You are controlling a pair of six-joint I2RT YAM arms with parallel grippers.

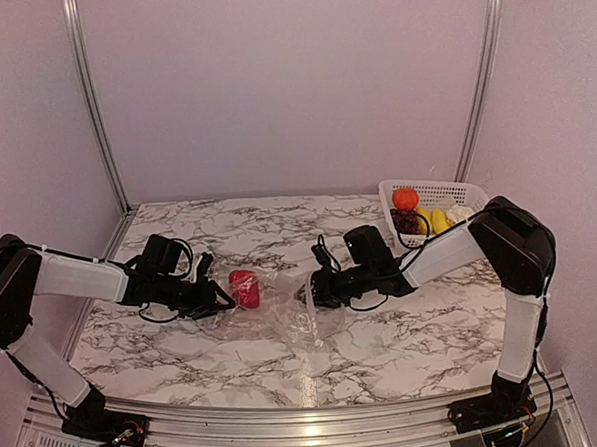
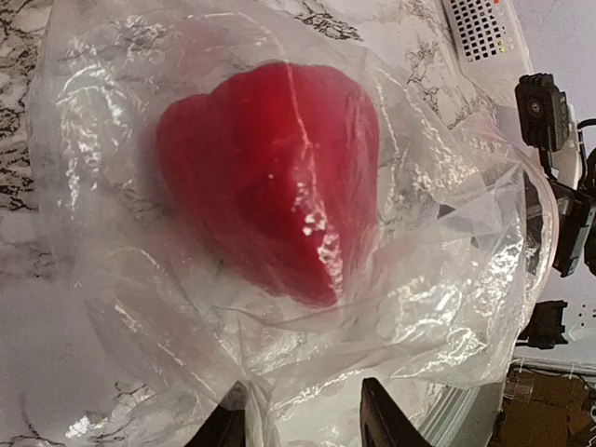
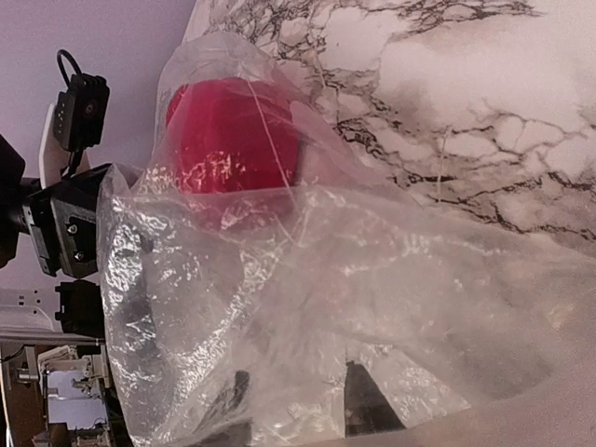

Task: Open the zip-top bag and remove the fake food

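The end of the zip-top bag (image 1: 295,312) behind the red piece is the part my left gripper should grab next. The right gripper's end then stays open to take that food out.
The clear zip-top bag (image 1: 295,312) lies crumpled on the marble table between my two grippers. One piece of fake food, a red piece (image 1: 245,287), sits inside it at its left end. My left gripper (image 1: 222,300) is at that end, its jaws apart; in the left wrist view the red piece (image 2: 270,177) fills the bag (image 2: 447,279) just ahead of the gripper (image 2: 303,419), and film drapes over one finger. My right gripper (image 1: 310,291) is at the bag's right end. In its wrist view the gripper (image 3: 298,410) stands with jaws apart under the film of the bag (image 3: 372,270).
A white lattice basket (image 1: 461,191) stands at the back right, holding an orange ball (image 1: 405,199), a dark grape cluster (image 1: 409,221) and yellow pieces (image 1: 438,219). Walls close in the table on three sides.
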